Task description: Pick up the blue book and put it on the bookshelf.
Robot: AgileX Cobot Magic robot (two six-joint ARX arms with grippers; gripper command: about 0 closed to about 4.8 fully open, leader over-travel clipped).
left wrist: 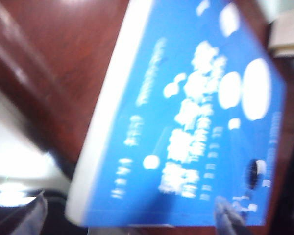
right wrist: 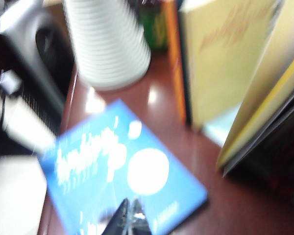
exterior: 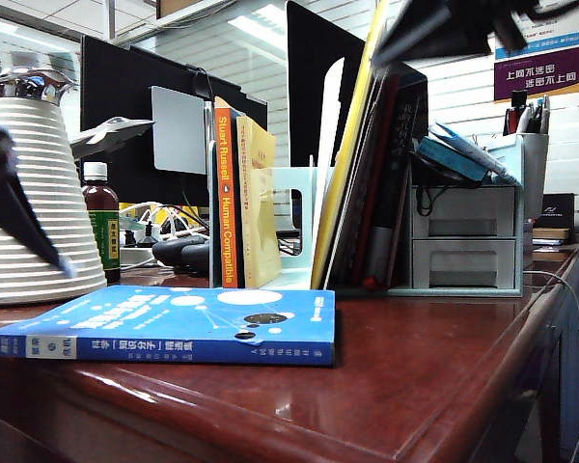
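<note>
The left gripper's fingers are only at the near end of the blue book, so the left gripper should go about 3 cm farther along the book and about 1 cm up first and then close on the blue book.
The blue book (exterior: pixel 188 323) lies flat on the dark red desk (exterior: pixel 415 357) near its front left, spine to the front. The mint-teal bookshelf (exterior: pixel 294 198) stands behind it with upright books in its slots. In the left wrist view my left gripper (left wrist: pixel 130 221) is open wide, its blurred fingertips (left wrist: pixel 228 219) standing either side of the near end of the blue book (left wrist: pixel 196 122), above it. In the right wrist view my right gripper (right wrist: pixel 132 209) is shut and empty, pointing down over the blue book (right wrist: pixel 117 181). Whether either touches the cover I cannot tell.
A white ribbed cone (exterior: pixel 34 203) and a brown bottle (exterior: pixel 101 227) stand left of the shelf. An orange-spined book (exterior: pixel 227 207) and a yellow one fill the shelf's left slot. A pale two-drawer unit (exterior: pixel 463 236) sits to the right. The desk's front edge runs close to the book.
</note>
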